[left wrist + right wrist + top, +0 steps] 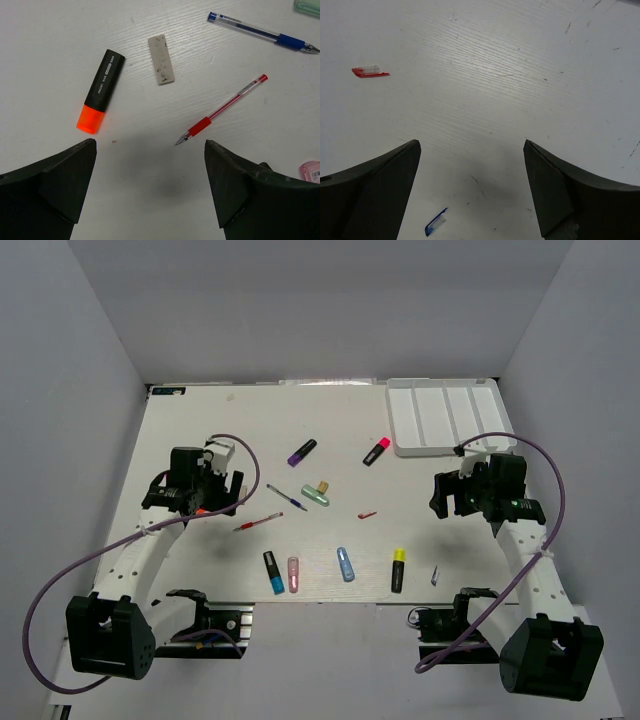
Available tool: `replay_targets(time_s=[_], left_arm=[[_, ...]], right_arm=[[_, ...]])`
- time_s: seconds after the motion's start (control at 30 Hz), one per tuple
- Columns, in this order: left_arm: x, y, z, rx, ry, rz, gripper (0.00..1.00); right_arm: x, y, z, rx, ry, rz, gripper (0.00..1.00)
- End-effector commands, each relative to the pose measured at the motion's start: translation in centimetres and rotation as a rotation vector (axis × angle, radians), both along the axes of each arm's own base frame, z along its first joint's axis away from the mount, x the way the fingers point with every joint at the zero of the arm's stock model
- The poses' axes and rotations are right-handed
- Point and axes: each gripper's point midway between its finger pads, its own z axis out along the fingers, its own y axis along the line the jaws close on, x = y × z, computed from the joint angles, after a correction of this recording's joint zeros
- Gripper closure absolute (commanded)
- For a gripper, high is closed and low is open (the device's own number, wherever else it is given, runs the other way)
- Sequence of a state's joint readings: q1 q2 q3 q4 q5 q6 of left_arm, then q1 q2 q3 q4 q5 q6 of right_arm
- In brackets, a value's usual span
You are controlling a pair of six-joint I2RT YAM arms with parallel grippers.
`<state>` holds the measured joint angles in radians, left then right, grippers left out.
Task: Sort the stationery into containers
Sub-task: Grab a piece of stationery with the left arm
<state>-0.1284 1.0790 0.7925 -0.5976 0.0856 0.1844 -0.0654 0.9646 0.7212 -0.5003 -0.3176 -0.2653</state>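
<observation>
The robot's left gripper should next grab the orange highlighter by its orange cap point(90, 119). This leaves the orange highlighter's black body point(105, 81) free for the handover.
The stationery lies scattered on the table. The top view shows a purple highlighter point(302, 452), a pink highlighter point(376, 451), a blue pen point(286, 498), a green capsule point(316, 497), a red pen point(258, 523), a blue-capped highlighter point(273, 572), pink point(293, 574) and blue point(346, 564) capsules and a yellow highlighter point(398, 569). The white divided tray point(440, 415) stands at the far right, nothing visible in it. My left gripper point(150, 185) is open and empty above bare table, near an orange highlighter point(100, 91), a tan eraser point(161, 59) and the red pen point(222, 108). My right gripper point(470, 190) is open and empty.
A red pen cap point(370, 72) and a blue pen cap point(435, 222) lie loose near my right gripper. White walls close in the table on three sides. The arm bases and cables sit at the near edge.
</observation>
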Motion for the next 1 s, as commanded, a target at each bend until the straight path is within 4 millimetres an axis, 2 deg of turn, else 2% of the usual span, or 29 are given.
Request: replay_targets(time_s=[0.0, 0.1, 0.13, 0.23, 0.47, 0.67, 0.8, 0.97], left_arm=[[0.6, -0.3, 0.7, -0.001, -0.030, -0.023, 0.02], [0.4, 0.2, -0.5, 0.044, 0.023, -0.039, 0.02], [0.4, 0.5, -1.9, 0.063, 0.080, -0.026, 0.02], [0.6, 2.3, -3.6, 0.144, 0.170, 0.019, 0.05], [1.5, 3.7, -5.2, 0.250, 0.207, -0.086, 0.04], [3.5, 4.7, -5.1, 0.258, 0.196, -0.112, 0.06], [4.8, 5.4, -5.6, 0.232, 0.212, -0.129, 0.09], [5.3, 6.7, -6.2, 0.170, 0.245, -0.149, 0.15]], right_arm=[[0.0, 0.3, 0.3, 0.019, -0.002, 0.009, 0.11], [0.1, 0.4, 0.3, 0.019, -0.006, 0.013, 0.11], [0.2, 0.3, 0.2, 0.019, 0.000, 0.014, 0.11], [0.2, 0.5, 0.1, 0.023, 0.011, 0.025, 0.11], [0.1, 0.8, -0.1, 0.027, 0.018, 0.055, 0.11], [0.1, 1.2, -0.3, 0.051, 0.042, 0.065, 0.11], [0.0, 1.4, -0.3, 0.053, 0.043, 0.079, 0.11], [-0.3, 1.9, -0.1, 0.057, 0.030, 0.135, 0.11]])
